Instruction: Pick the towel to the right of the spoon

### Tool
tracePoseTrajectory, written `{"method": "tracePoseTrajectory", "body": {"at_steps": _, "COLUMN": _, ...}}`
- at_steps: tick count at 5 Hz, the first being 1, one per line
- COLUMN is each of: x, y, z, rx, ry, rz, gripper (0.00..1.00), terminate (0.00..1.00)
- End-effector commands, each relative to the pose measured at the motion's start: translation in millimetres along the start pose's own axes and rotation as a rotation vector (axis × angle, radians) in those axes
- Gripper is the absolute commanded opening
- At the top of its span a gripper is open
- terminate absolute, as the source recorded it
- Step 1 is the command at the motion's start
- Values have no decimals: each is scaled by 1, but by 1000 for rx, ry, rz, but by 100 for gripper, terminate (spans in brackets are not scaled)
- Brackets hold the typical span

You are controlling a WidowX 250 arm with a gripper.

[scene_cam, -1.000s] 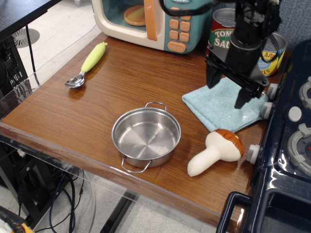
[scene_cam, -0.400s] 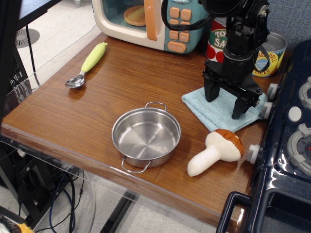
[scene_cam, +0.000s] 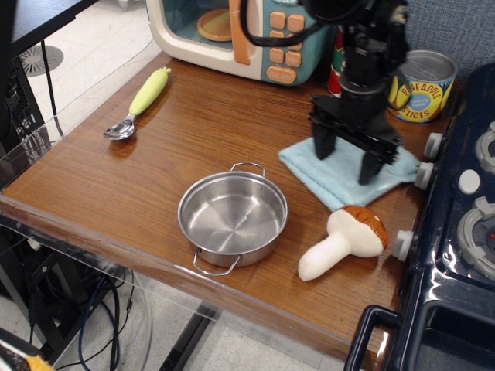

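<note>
My gripper slides the light blue towel (scene_cam: 346, 165) across the table with its open fingers next, to place the towel beside the spoon (scene_cam: 140, 103).
The light blue towel (scene_cam: 334, 175) lies flat on the wooden table at the right, partly under my gripper. The spoon (scene_cam: 140, 103), with a yellow-green corn-shaped handle and metal bowl, lies far to the left. My black gripper (scene_cam: 346, 162) points straight down with its two fingers spread wide. Both fingertips (scene_cam: 322, 149) touch or sit just above the towel's top surface. Nothing is between the fingers.
A steel pot (scene_cam: 232, 218) stands at the table's front middle. A toy mushroom (scene_cam: 345, 241) lies just in front of the towel. A toy microwave (scene_cam: 240, 32) and cans (scene_cam: 418, 86) stand behind. A dark toy stove (scene_cam: 456, 232) borders the right side.
My gripper has moved left and down over the towel, staying open. The towel has shifted slightly left with it.
</note>
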State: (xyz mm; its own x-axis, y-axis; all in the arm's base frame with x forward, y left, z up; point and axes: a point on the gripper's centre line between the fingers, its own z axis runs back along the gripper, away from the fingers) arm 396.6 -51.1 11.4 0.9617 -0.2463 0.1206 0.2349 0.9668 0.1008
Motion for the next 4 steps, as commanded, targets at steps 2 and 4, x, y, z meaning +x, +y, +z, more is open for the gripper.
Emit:
{"method": "tracePoseTrajectory", "body": {"at_steps": 2, "x": -21, "y": 110, "z": 5, "rx": 133, "ry": 30, "rz": 228, "gripper": 100, "terminate": 0}}
{"method": "tracePoseTrajectory", "body": {"at_steps": 4, "x": -43, "y": 174, "z": 5, "rx": 169, "ry": 67, "rz": 398, "gripper": 100, "terminate": 0}}
